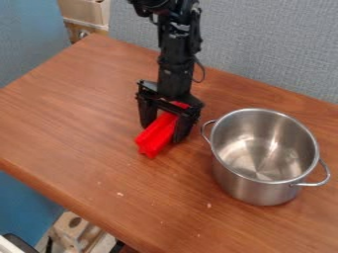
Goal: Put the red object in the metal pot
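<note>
My black fingers are around the red block's far end (169, 118), one on each side, and would hold the block now, so my gripper needs to close.
The red object (157, 137) is a bright red ridged block lying on the wooden table (66, 109), left of the metal pot (264, 155). My gripper (168, 121) points straight down over the block's far end. Its black fingers stand open on either side of that end, and the block still rests on the table. The shiny round pot stands upright to the right with nothing inside, a loop handle on its near right rim.
The black arm (176, 44) rises from the gripper toward the back of the table. The table's front edge runs diagonally at lower left. A blue wall stands behind, and pale equipment (87, 12) sits at the top left.
</note>
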You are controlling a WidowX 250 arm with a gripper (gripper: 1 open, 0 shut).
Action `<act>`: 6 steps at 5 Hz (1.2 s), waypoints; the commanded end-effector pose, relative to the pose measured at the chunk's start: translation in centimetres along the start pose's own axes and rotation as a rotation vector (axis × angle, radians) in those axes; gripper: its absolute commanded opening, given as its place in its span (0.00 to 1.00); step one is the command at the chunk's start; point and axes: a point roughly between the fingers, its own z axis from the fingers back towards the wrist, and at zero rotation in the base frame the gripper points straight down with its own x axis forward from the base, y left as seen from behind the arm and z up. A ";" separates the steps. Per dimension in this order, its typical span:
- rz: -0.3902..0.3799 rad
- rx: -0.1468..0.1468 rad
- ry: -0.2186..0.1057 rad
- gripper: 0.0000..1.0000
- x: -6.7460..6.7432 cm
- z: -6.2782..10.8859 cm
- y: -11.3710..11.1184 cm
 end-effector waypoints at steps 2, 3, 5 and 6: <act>0.003 0.016 -0.089 1.00 0.4 2.8 0.1; 0.005 0.017 -0.089 0.00 0.4 2.7 0.1; 0.003 0.017 -0.095 0.00 0.0 4.1 -0.4; 0.000 0.027 -0.133 0.00 -0.2 7.0 -1.1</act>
